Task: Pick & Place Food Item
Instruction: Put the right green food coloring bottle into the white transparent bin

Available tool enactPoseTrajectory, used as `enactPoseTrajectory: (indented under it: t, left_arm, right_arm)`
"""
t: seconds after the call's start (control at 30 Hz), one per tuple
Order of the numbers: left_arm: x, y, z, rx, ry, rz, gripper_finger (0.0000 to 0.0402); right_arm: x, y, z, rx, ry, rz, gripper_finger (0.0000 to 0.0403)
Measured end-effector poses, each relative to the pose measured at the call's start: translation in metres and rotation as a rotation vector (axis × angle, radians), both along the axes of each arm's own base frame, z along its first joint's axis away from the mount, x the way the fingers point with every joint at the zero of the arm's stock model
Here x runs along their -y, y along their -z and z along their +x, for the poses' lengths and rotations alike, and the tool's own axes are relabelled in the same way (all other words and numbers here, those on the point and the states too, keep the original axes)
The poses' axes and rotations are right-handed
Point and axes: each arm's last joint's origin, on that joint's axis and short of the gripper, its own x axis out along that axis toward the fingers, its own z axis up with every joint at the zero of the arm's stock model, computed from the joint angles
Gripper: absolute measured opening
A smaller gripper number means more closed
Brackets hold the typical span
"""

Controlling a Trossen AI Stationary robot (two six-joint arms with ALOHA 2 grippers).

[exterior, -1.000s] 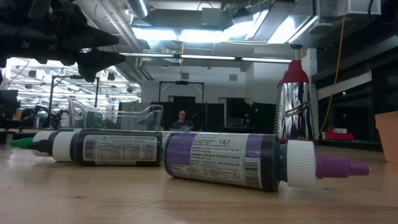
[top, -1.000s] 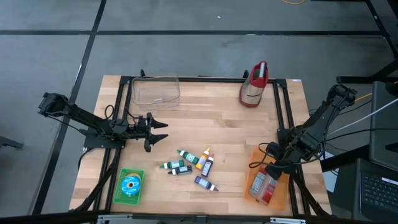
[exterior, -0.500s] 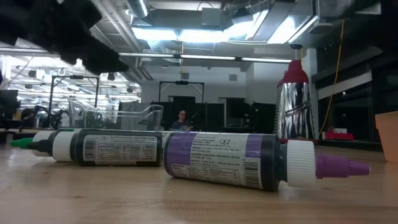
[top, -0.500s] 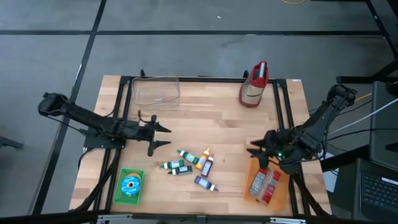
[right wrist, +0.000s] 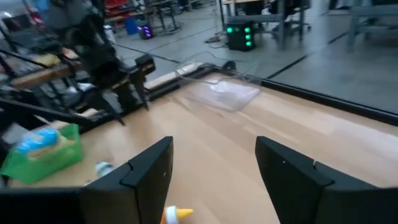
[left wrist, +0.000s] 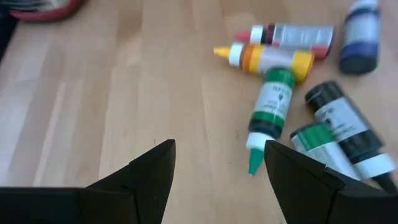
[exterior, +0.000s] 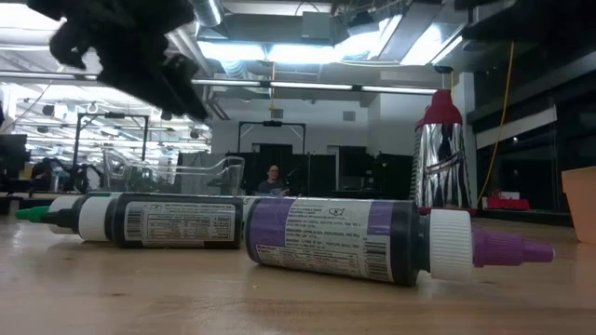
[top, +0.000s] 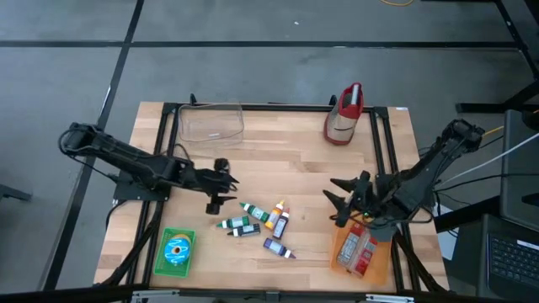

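My left gripper reaches the green bottle and grabs its white-capped neck (top: 246,206) next, to put it in the clear plastic container (top: 211,124).
Several small squeeze bottles (top: 261,220) lie on their sides in a loose cluster at the middle of the wooden table. In the left wrist view a green bottle (left wrist: 270,109) lies nearest, with a yellow one (left wrist: 267,57) beyond it. The low view shows a purple bottle (exterior: 345,237) and a black one (exterior: 158,221). My left gripper (top: 223,187) hovers open just left of the cluster, tipped downward, its fingers (left wrist: 149,171) apart over bare wood. My right gripper (top: 331,200) is open, raised right of the cluster and pointing toward the table's left.
A clear plastic container (top: 210,124) stands at the far left and a red-and-silver bag (top: 345,114) at the far right. A green basket (top: 177,250) lies near left. An orange tray (top: 341,265) with packets lies near right. Black frame rails run along both sides.
My left gripper has moved right toward the bottles, come down a little and tipped to look down at them. My right gripper has swung up from pointing down over the orange tray and now points nearly level toward the table's left, moved left of the tray.
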Motion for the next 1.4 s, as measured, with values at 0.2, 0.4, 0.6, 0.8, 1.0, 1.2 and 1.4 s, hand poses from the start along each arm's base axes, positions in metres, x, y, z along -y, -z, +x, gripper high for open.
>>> enactPoseTrajectory:
  t: [0.2, 0.4, 0.6, 0.8, 1.0, 1.2, 1.4]
  left_arm:
    - [0.006, 0.013, 0.026, -0.094, 0.065, 0.080, 0.0242]
    - [0.013, 0.022, 0.049, -0.175, 0.126, 0.076, 0.0242]
    - [0.014, 0.043, 0.059, -0.268, 0.141, 0.089, 0.0242]
    - [0.011, 0.054, 0.064, -0.301, 0.144, 0.045, 0.0242]
    - [0.013, 0.054, 0.067, -0.275, 0.173, -0.005, 0.0242]
    - [0.014, 0.056, 0.067, -0.283, 0.170, -0.030, 0.0242]
    - [0.013, 0.065, 0.069, -0.314, 0.148, -0.017, 0.0237]
  right_arm:
    - [-0.004, 0.030, 0.021, -0.027, 0.090, -0.030, 0.0230]
    - [-0.007, 0.053, 0.033, -0.041, 0.133, -0.023, 0.0230]
    - [-0.007, 0.061, 0.038, -0.046, 0.146, -0.020, 0.0230]
    - [-0.007, 0.061, 0.038, -0.047, 0.144, -0.018, 0.0230]
    - [-0.007, 0.061, 0.038, -0.048, 0.143, -0.017, 0.0230]
    - [-0.008, 0.061, 0.038, -0.051, 0.139, -0.012, 0.0230]
    - [-0.008, 0.061, 0.038, -0.049, 0.139, -0.011, 0.0230]
